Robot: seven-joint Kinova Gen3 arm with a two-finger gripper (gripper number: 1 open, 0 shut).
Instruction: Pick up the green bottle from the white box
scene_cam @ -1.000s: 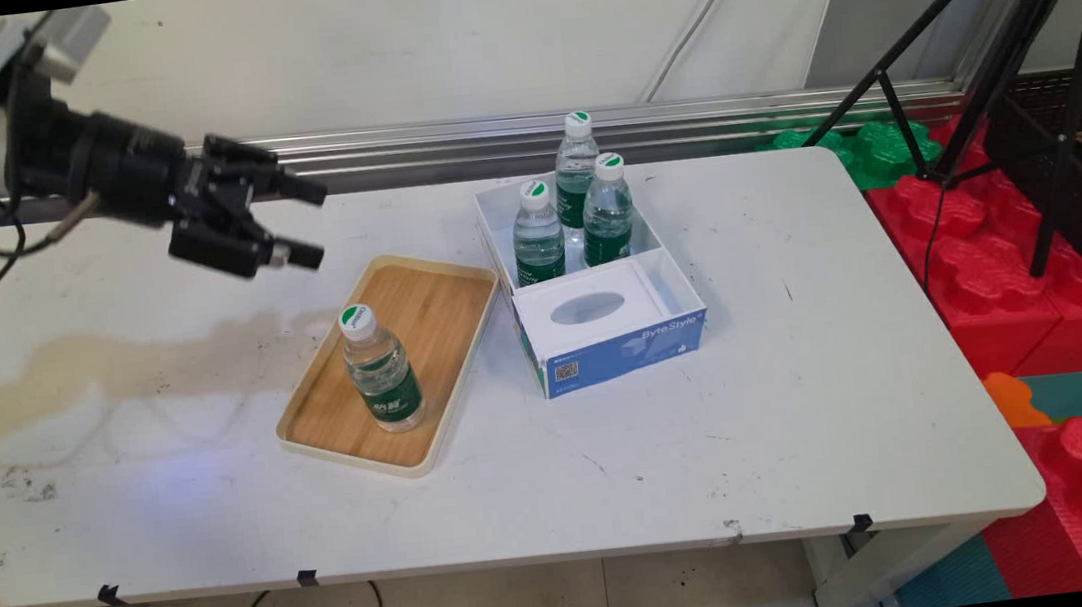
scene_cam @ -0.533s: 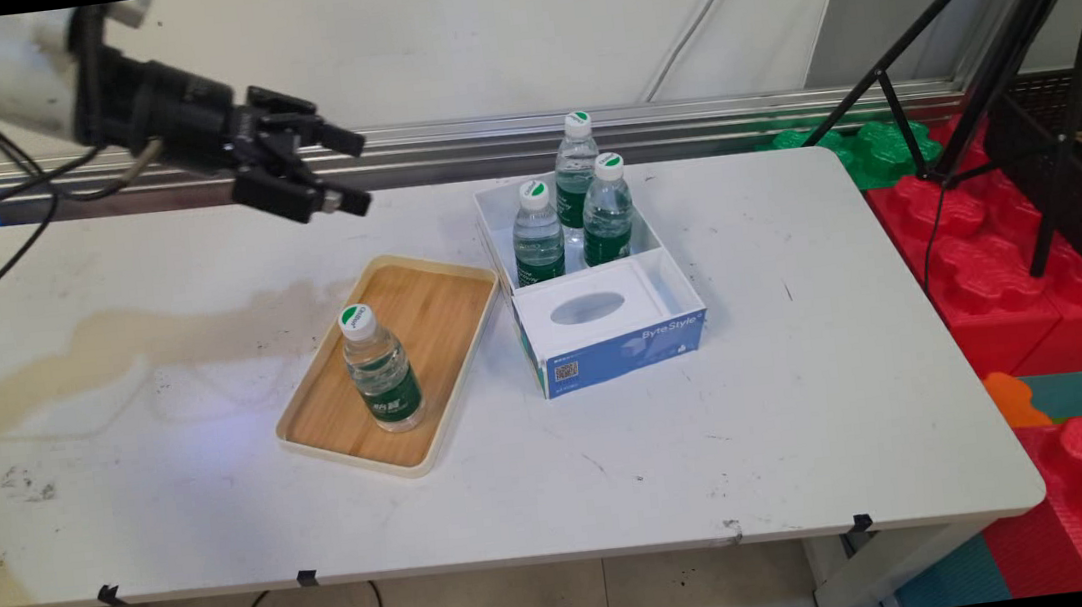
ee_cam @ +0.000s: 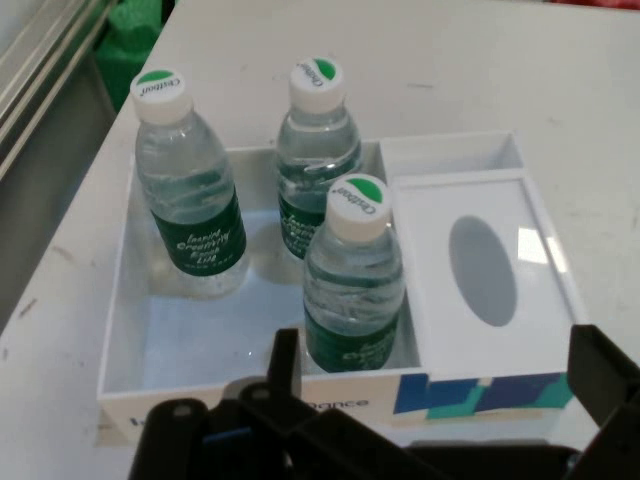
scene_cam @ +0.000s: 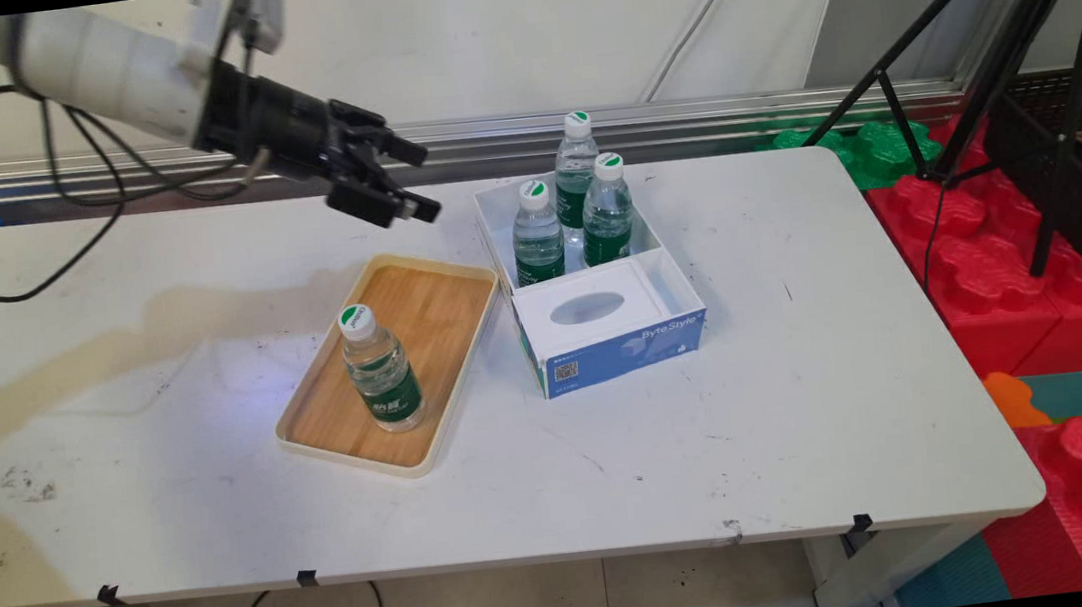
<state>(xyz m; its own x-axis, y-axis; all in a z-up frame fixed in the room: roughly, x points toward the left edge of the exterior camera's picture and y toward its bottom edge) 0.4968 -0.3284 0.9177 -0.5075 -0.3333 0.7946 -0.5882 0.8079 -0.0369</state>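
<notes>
I will move the clear water bottle from the white box to the wooden tray (scene_cam: 428,303), so next my gripper will grab the bottle by its green-labelled body (scene_cam: 540,257).
My gripper (scene_cam: 429,182) hangs open and empty above the table's back, just left of a white box (scene_cam: 627,353) with a blue front. Three green-labelled water bottles stand upright in the box's rear compartment: one on the left (scene_cam: 536,231), one at the back (scene_cam: 575,171), one on the right (scene_cam: 608,210). In the hand view the gripper (ee_cam: 437,352) points at the same box (ee_cam: 130,345) and the nearest bottle (ee_cam: 355,270), with two others (ee_cam: 190,190) (ee_cam: 318,150) behind. Nothing sits between the fingers (ee_cam: 285,355). A white insert with an oval hole (ee_cam: 485,270) fills the box's other half.
A wooden tray (scene_cam: 426,310) with a cream rim lies left of the box and carries one upright bottle (scene_cam: 380,369). Black cables (scene_cam: 42,245) hang from the arm at the left. A black tripod (scene_cam: 1006,43) and red foam blocks (scene_cam: 1001,275) stand beyond the table's right edge.
The gripper has travelled right along the table's back, from over the left side to just beside the box, staying open. Bottles, tray and box have not moved.
</notes>
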